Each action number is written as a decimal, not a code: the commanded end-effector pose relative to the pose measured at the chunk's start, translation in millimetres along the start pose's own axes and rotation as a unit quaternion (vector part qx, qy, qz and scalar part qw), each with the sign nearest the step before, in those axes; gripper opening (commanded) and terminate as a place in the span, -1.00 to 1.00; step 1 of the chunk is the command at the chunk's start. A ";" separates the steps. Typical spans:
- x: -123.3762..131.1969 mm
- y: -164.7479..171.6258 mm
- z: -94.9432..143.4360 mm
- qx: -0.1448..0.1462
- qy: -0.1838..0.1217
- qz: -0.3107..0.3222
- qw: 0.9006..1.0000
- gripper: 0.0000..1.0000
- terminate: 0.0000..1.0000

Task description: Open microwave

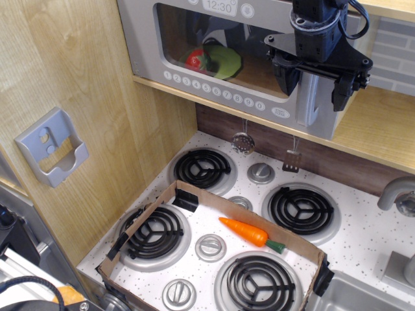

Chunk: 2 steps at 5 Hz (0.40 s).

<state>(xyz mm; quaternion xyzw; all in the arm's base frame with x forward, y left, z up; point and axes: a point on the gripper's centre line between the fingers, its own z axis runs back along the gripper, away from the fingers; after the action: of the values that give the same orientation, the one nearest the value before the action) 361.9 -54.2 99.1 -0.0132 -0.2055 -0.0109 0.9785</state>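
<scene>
My gripper is going to grab the door by its silver vertical handle (316, 97) next, so it can open the microwave.
The grey toy microwave (155, 39) sits on a wooden shelf at the top, its door shut. Its clear window shows a red and green item inside. A row of round white buttons (214, 89) runs along the bottom, and the 12:30 display (218, 6) is at the top. The silver vertical handle (316, 97) is at the door's right edge. My black gripper (314, 86) is open, with one finger on each side of the handle and the handle between them.
Below is a toy stove (259, 194) with four black burners. A low cardboard frame (130, 227) lies on it with an orange carrot (249, 233) inside. A grey wall holder (52, 148) hangs on the left panel. A faucet (399, 194) is at right.
</scene>
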 end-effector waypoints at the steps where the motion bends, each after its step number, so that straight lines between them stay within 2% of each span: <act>1: 8.1 7.1 2.1 -0.009 -0.040 -0.003 0.999 -1.00 -1.00; 2: 4.7 9.8 1.5 -0.009 -0.041 -0.002 0.999 -1.00 -1.00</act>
<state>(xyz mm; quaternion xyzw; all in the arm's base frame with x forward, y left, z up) 363.3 -43.7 91.3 -0.0209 -0.2324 -0.0114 0.9723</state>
